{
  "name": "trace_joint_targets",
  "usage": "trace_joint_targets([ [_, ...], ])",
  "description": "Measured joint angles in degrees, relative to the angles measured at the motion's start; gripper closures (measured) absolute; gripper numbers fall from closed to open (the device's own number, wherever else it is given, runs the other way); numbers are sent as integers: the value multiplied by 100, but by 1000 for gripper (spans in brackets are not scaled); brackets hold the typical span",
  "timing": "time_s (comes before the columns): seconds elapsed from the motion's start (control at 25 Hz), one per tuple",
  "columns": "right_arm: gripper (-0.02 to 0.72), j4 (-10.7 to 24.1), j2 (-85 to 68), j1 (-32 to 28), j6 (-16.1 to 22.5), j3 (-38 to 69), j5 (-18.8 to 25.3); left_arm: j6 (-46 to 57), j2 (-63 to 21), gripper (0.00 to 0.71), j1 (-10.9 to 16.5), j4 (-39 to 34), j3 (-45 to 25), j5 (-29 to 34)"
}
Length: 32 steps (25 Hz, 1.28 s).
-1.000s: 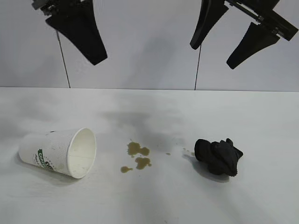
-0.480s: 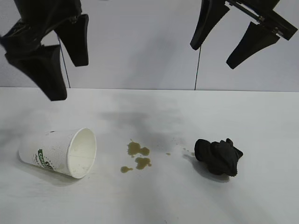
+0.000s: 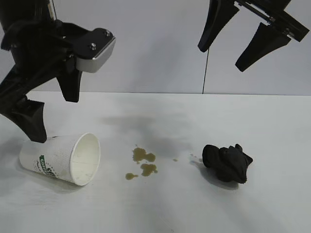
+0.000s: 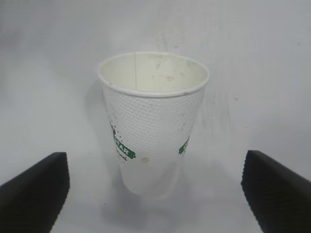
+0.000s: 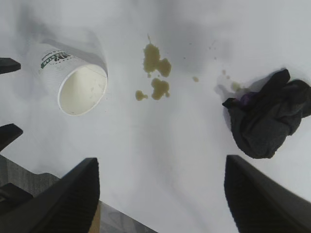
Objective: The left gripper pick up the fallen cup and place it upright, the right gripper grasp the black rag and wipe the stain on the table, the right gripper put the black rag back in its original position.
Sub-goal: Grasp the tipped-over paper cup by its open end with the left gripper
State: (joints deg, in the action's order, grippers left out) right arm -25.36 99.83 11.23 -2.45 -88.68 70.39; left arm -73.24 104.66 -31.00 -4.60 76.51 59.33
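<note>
The fallen cup should stand on its base (image 4: 148, 188), so my left gripper should next grab the cup's upper side just below the cup's rim (image 4: 151, 110).
The cup (image 3: 60, 158) lies on its side at the table's (image 3: 160, 213) left, mouth facing the stain (image 3: 143, 162), a few olive-brown spots near the middle. My left gripper (image 3: 48, 109) hangs open just behind and above the cup's base, touching nothing. In the left wrist view the cup (image 4: 153, 111) lies ahead between the wide-spread fingers (image 4: 34, 194). The black rag (image 3: 227, 162) sits bunched to the right of the stain. My right gripper (image 3: 221, 58) hovers open high above the rag. The right wrist view shows cup (image 5: 80, 82), stain (image 5: 155, 73) and rag (image 5: 267, 119) below the right gripper (image 5: 163, 165).
A pale wall with two dark vertical seams (image 3: 205, 73) stands behind the table. Small droplets (image 3: 194, 156) dot the surface between stain and rag. The table's edge (image 5: 126, 218) shows in the right wrist view.
The left arm has come down from the top of the view and swung left to just behind the cup. The right arm, cup and rag have not moved.
</note>
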Motion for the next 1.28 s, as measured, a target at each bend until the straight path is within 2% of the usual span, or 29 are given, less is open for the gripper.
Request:
trace_joint_targets([
  [0.28,209,0,0,0,-27,0,0,0,417,16,0,-53,0,-428],
  [1.28,209,5,0,0,-88,0,-113,50,1120,16,0,-12,-43,-585],
])
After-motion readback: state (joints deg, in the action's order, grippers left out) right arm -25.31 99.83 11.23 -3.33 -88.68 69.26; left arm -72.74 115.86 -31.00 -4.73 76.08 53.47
